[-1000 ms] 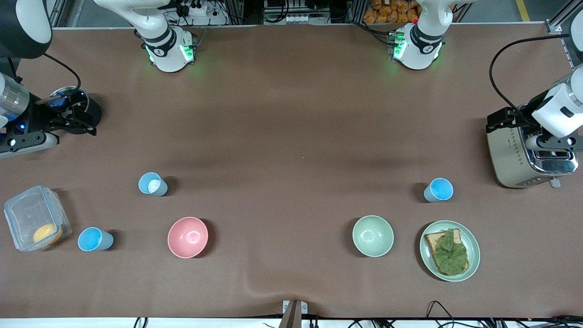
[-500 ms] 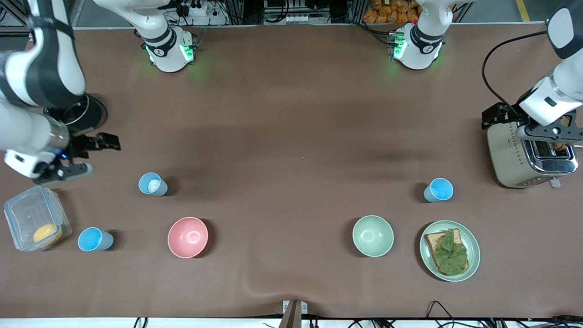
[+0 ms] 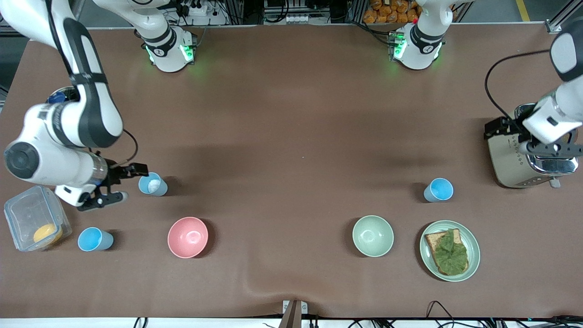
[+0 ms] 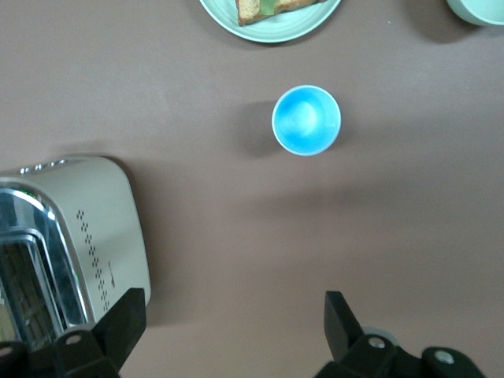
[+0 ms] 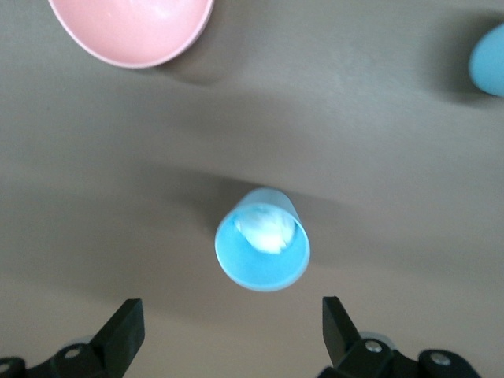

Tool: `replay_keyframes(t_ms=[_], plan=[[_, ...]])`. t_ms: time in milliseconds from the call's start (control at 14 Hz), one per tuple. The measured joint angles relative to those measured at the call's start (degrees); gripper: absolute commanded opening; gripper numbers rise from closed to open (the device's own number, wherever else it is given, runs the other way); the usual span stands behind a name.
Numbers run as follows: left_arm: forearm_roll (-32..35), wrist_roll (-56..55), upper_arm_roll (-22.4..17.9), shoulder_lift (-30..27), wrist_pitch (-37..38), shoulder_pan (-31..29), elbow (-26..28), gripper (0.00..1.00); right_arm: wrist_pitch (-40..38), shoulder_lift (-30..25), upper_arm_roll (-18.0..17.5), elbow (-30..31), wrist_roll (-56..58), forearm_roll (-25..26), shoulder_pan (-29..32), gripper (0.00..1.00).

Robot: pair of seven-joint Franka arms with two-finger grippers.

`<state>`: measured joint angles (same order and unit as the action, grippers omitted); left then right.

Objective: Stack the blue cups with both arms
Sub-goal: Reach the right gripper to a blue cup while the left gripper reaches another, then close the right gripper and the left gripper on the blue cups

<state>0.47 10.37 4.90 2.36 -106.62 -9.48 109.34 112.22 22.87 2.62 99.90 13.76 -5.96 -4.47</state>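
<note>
Next, my right gripper grabs the paler blue cup with white inside by its rim to stack it with the other blue cups.
Three blue cups stand upright on the brown table. A paler cup (image 3: 152, 184) with something white inside stands toward the right arm's end, and a brighter cup (image 3: 94, 239) stands nearer the camera. A sky-blue cup (image 3: 439, 190) stands toward the left arm's end. My right gripper (image 3: 126, 183) is open and empty, right beside the paler cup (image 5: 262, 250), which lies just ahead of its jaws (image 5: 230, 311). My left gripper (image 3: 549, 148) is open and empty over the toaster's edge, apart from the sky-blue cup (image 4: 306, 120), with bare table between its fingers (image 4: 234, 307).
A pink bowl (image 3: 187, 237) and a green bowl (image 3: 372, 235) sit near the front. A green plate (image 3: 428, 264) holds toast with lettuce. A silver toaster (image 3: 510, 159) stands below the left gripper. A clear lidded box (image 3: 27, 214) holds something orange beside the brighter cup.
My right arm has swung from the table's end, by a dark pot, down to the paler cup. My left gripper has shifted slightly over the toaster. The cups have not moved.
</note>
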Motion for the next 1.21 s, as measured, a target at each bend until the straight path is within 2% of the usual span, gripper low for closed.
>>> replay_keyframes(t_ms=[214, 357, 429, 571, 643, 857, 929, 1214], plan=[[0.00, 1.95, -0.19, 5.64, -0.14, -2.76, -4.34, 1.00, 6.31, 1.54, 0.00, 4.74, -0.01, -2.48, -0.42, 1.00], [0.00, 2.20, -0.40, 8.01, -0.12, -5.82, -5.13, 1.00, 8.42, 2.25, -0.01, 7.25, -0.03, -3.62, -0.54, 1.00], [0.00, 2.82, -0.47, 9.25, -0.12, -7.22, -5.28, 1.00, 8.66, 2.75, 0.00, 7.83, -0.03, -4.06, -0.54, 0.91], [0.00, 3.24, -0.43, 11.94, -0.15, -7.89, -6.59, 1.00, 8.96, 3.95, 0.00, 7.97, -0.08, -4.21, -0.55, 0.55], [-0.03, 3.24, -0.10, 13.18, -0.16, -7.71, -7.27, 1.00, 9.05, 4.31, 0.00, 7.97, -0.08, -4.23, -0.55, 0.41], [-0.09, 2.82, 1.03, 17.75, -3.92, -4.14, -7.75, 1.00, 9.29, 5.57, 0.04, 7.94, -0.11, -4.26, -0.56, 0.06], [-0.10, 2.37, 1.14, 19.57, -5.74, -2.41, -7.76, 1.00, 9.45, 6.10, 0.06, 7.87, -0.12, -4.27, -0.55, 0.00], [-0.10, -1.48, 1.29, 26.36, -11.73, 2.53, -7.87, 1.00, 9.68, 7.12, 0.03, 6.97, -0.13, -4.25, -0.90, 0.00]])
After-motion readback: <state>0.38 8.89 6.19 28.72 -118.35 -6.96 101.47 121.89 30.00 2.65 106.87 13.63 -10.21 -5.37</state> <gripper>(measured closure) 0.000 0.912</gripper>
